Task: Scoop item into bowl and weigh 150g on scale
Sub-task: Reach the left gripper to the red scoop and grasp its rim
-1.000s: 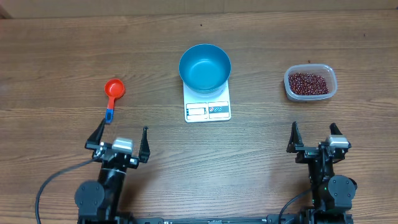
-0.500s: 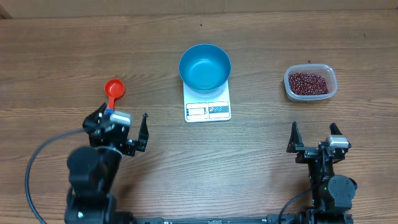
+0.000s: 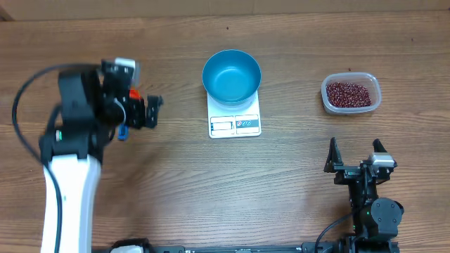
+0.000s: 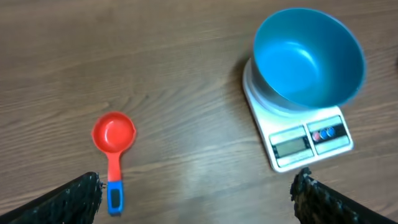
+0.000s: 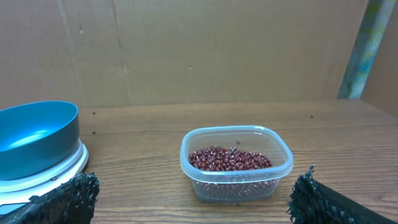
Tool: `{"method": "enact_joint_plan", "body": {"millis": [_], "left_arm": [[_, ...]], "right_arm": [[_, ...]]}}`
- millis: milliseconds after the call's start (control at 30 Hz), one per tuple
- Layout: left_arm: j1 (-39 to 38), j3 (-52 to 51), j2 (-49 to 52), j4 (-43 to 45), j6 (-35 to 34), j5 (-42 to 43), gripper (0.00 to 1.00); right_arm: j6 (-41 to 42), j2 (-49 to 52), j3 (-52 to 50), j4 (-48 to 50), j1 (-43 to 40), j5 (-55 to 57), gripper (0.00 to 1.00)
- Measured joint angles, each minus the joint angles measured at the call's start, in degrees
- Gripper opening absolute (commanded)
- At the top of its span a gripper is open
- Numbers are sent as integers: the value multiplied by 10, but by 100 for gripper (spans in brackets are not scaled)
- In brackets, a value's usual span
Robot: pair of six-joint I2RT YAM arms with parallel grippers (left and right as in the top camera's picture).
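I should next take the red scoop by its cup rim [image 3: 134, 93] [image 4: 114, 132] with my left gripper, so the blue handle tip stays free to hand over to my right gripper.
The blue bowl [image 3: 232, 75] stands on the white scale [image 3: 235, 125] at the table's middle, seen again in the left wrist view as bowl [image 4: 309, 56] and scale [image 4: 311, 140]. Maroon beans [image 3: 347, 93] fill a clear tub [image 3: 375, 84] on the right; the right wrist view shows the beans [image 5: 230, 158] straight ahead. A red scoop [image 4: 114, 134] with a blue handle tip lies flat on the left. My left gripper [image 3: 137, 112] hangs open high above the scoop, empty [image 4: 198, 180]. My right gripper [image 3: 355, 147] stays open near the front edge, short of the tub.
The left arm's white link and black cable [image 3: 21, 91] cover the table's left side in the overhead view. A cardboard wall [image 5: 199, 50] stands behind the table. Bare wood lies between the scale and the tub.
My left arm has risen from the front edge and swung forward and left, over the red scoop, jaws still wide. The right arm has not moved.
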Motion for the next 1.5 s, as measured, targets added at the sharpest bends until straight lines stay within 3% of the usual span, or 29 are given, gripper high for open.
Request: {"method": "enact_joint_plan", "body": {"millis": [233,333,567,767,933,1167,1267,1467,1500], "left_arm": [[4,31,129,81,1,-2,100],[13,31,162,98,2,-17,85],[85,32,217,126,23,-58,68],[138,33,296,138,43,-42,59],[142,33,357,163,62,-32,54],[142,33,406,207,87,-31,40],[142,33,423,220,94,-31,28],[141,33,431,239,103,-31,22],[141,33,431,244,103,-31,14]], "right_arm": [[0,0,0,0,0,0,100],[0,0,0,0,0,0,100],[0,0,0,0,0,0,100],[0,0,0,0,0,0,100],[0,0,0,0,0,0,100],[0,0,0,0,0,0,100],[0,0,0,0,0,0,100],[0,0,0,0,0,0,100],[0,0,0,0,0,0,100]]}}
